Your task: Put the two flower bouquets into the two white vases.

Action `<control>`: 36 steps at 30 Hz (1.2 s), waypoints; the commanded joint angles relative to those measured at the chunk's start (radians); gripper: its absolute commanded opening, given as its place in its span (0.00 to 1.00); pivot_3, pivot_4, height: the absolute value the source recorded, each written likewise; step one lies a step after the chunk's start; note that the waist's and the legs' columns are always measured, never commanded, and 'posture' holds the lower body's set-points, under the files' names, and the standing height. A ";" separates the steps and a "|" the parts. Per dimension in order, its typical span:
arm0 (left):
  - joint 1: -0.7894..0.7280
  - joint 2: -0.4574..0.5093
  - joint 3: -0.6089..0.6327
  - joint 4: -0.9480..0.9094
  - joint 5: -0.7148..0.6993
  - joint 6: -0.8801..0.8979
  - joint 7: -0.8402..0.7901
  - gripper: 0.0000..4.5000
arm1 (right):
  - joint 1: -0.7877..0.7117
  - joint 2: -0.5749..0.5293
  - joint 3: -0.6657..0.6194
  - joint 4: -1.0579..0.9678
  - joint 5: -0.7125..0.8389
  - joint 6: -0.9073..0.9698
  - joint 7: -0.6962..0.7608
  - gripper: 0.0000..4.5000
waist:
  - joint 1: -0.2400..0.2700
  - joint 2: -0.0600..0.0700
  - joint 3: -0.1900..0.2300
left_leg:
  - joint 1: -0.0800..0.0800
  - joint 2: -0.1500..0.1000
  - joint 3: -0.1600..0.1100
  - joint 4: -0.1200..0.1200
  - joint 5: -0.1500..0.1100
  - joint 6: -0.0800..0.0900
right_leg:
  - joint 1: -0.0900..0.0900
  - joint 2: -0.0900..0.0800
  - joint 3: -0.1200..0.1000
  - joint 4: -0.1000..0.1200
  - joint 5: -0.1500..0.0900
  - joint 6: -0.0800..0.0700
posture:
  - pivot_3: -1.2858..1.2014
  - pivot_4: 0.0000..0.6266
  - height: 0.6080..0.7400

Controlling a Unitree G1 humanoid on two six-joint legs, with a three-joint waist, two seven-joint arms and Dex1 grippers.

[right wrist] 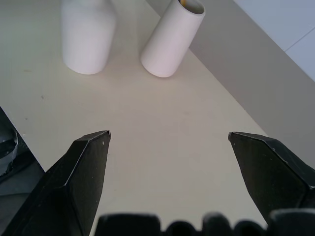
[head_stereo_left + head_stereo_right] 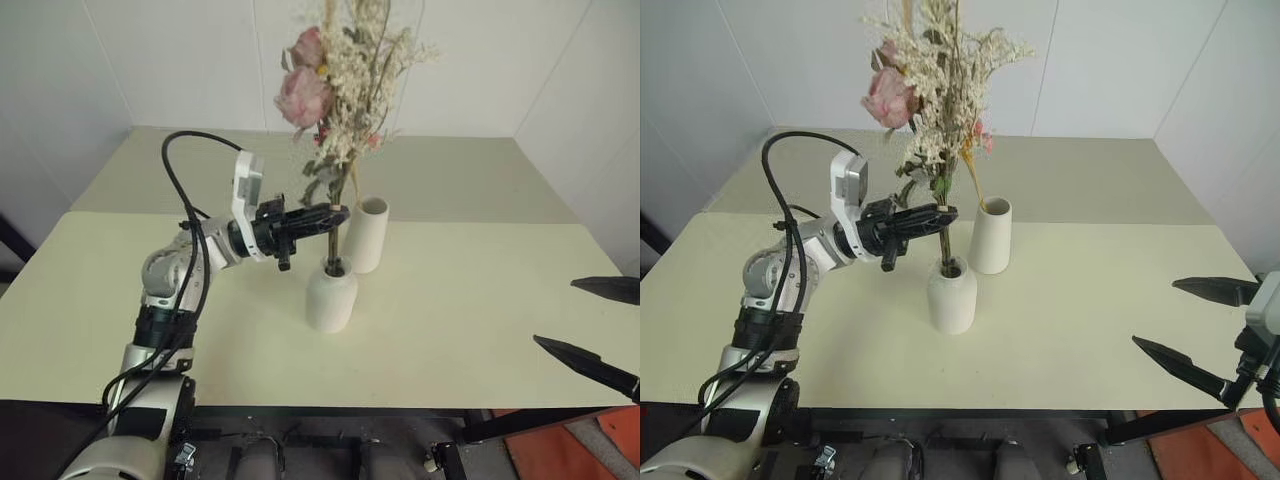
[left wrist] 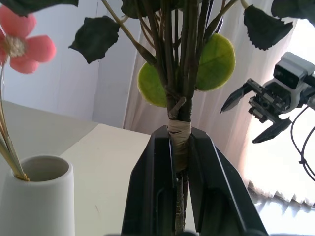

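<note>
My left gripper releases the bushier bouquet (image 2: pixel 303 95) now, since its stem ends dip inside the narrow opening of the shorter white vase (image 2: pixel 331 297), so it would stay.
My left gripper (image 2: pixel 337 214) is shut on the taped green stems of the bushier bouquet (image 2: pixel 303 95) with its pink roses and cream filler. It holds that bouquet upright, and the stem ends dip into the narrow mouth of the shorter white vase (image 2: pixel 331 297). Just behind stands the taller white vase (image 2: pixel 366 235), with a clear gap between it and the shorter one. It holds the slim bouquet (image 2: pixel 973 182) with yellow stems. In the left wrist view the fingers (image 3: pixel 147 172) clamp the taped stems (image 3: pixel 178 135). My right gripper (image 2: pixel 600 325) hovers open over the table's right front, far from both vases.
The pale table (image 2: pixel 470 300) runs to a front edge near me, and a second table surface (image 2: pixel 450 170) lies behind it. White walls close off the back. An orange object (image 2: pixel 575 450) sits below the front right edge.
</note>
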 commanded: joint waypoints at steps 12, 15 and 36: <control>0.029 0.095 -0.078 -0.050 0.093 -0.028 -0.067 0.74 | -0.002 -0.010 -0.014 0.006 -0.032 -0.029 -0.001 1.00 | -0.005 0.000 0.000 | 0.000 0.000 0.000 0.000 0.000 0.000 | 0.000 0.000 0.000 0.000 0.000 0.000 | 0.52 0.24 1.00; 0.056 0.148 -0.090 -0.060 0.118 -0.050 -0.111 0.95 | -0.002 -0.007 -0.014 0.008 -0.034 -0.031 0.002 1.00 | -0.006 0.000 0.000 | 0.000 0.000 0.000 0.000 0.000 0.000 | 0.000 0.000 0.000 0.000 0.000 0.000 | 0.52 0.24 1.00; 0.203 0.616 0.227 -0.070 0.174 -0.239 -0.208 1.00 | 0.015 -0.059 -0.105 0.162 -0.093 -0.064 0.123 1.00 | -0.014 0.000 0.000 | 0.000 0.001 0.001 -0.002 0.000 0.000 | -0.001 -0.001 -0.001 -0.001 -0.004 -0.007 | 0.52 0.24 1.00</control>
